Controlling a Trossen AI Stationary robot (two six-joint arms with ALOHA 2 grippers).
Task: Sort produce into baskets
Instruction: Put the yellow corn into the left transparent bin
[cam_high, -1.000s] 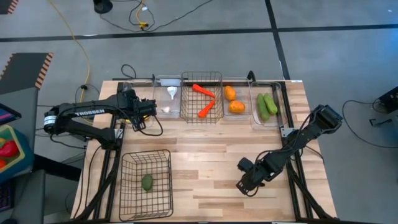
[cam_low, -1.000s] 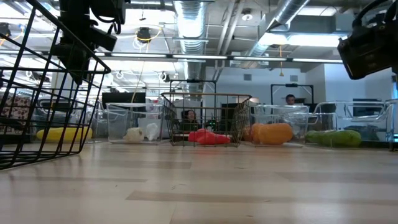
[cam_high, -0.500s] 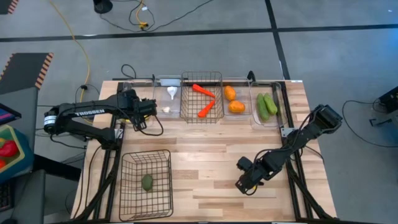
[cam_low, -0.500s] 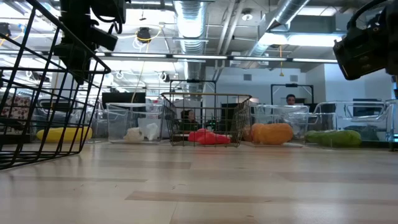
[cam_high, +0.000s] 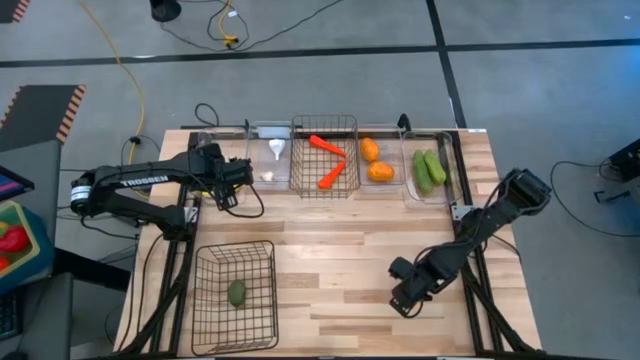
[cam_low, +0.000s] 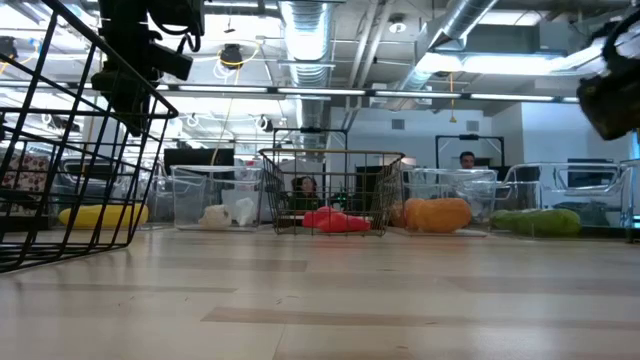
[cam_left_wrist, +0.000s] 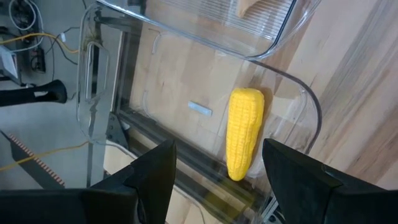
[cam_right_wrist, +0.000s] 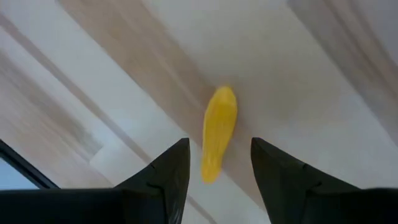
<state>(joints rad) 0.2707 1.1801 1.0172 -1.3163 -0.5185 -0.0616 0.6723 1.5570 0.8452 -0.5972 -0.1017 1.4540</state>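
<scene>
The tiny yellow piece is the last produce on the table. My right gripper will next take it by its slim body to get it off the table for sorting.
My right gripper is open near the table's front, pointing down. Its fingers stand on either side of a tiny yellow piece that lies flat on the wood, without touching it. My left gripper is open over the leftmost clear bin. A yellow corn cob lies on that bin's floor, between and beyond the fingers. A dark green avocado lies in the larger wire basket.
Along the far edge stand a clear bin with white garlics, a small wire basket with two carrots, a bin with two orange fruits and a bin with two cucumbers. Bare wood lies between the two arms.
My right gripper has gone a little toward the table's right edge and down. Its fingers stay open. My left gripper has kept still.
</scene>
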